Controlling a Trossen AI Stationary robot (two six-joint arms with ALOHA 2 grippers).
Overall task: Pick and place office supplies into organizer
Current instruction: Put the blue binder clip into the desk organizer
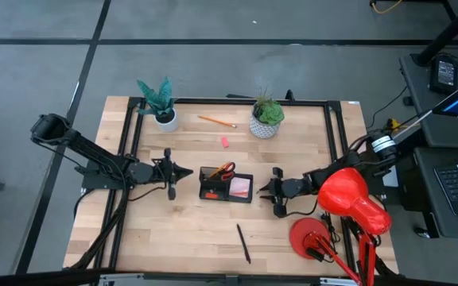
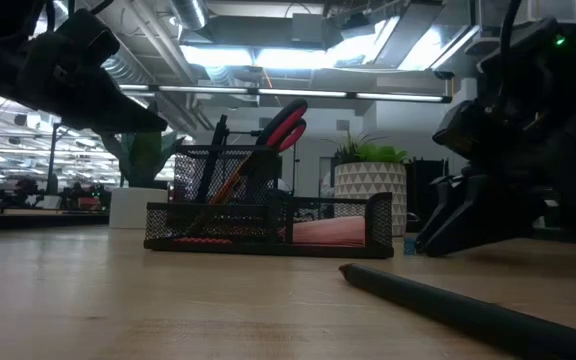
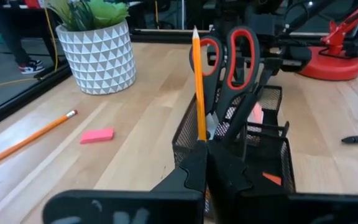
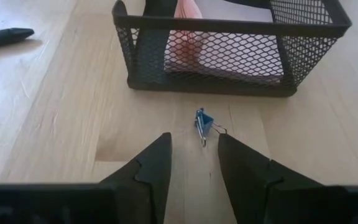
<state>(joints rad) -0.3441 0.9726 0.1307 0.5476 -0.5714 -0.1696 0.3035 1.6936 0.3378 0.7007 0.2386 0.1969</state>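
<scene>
The clip's wire handles sit between both fingers, down at the wood, so it is time for my right gripper to close. Closing now would catch the clip.
The black mesh organizer [image 1: 226, 184] stands mid-table. Red-handled scissors [image 3: 229, 62] and an orange pencil [image 3: 199, 81] stand upright in its left cup, and a pink sticky-note block [image 4: 222, 50] lies in its right tray. My left gripper [image 1: 188, 171] is shut, just left of the organizer, touching nothing. My right gripper [image 4: 194, 140] is open, low over the table at the organizer's right end. A small blue binder clip [image 4: 204, 124] lies on the wood just ahead of its fingertips, between them and untouched. Also on the table are a second pencil [image 1: 217, 121], a pink eraser [image 1: 224, 141] and a dark pen [image 1: 244, 242].
Two potted plants [image 1: 159, 103] [image 1: 266, 117] stand at the far side. A red desk lamp [image 1: 348, 206] sits near the right arm at the near right. Bare wood lies between the organizer and the near edge, except for the pen [image 2: 468, 305].
</scene>
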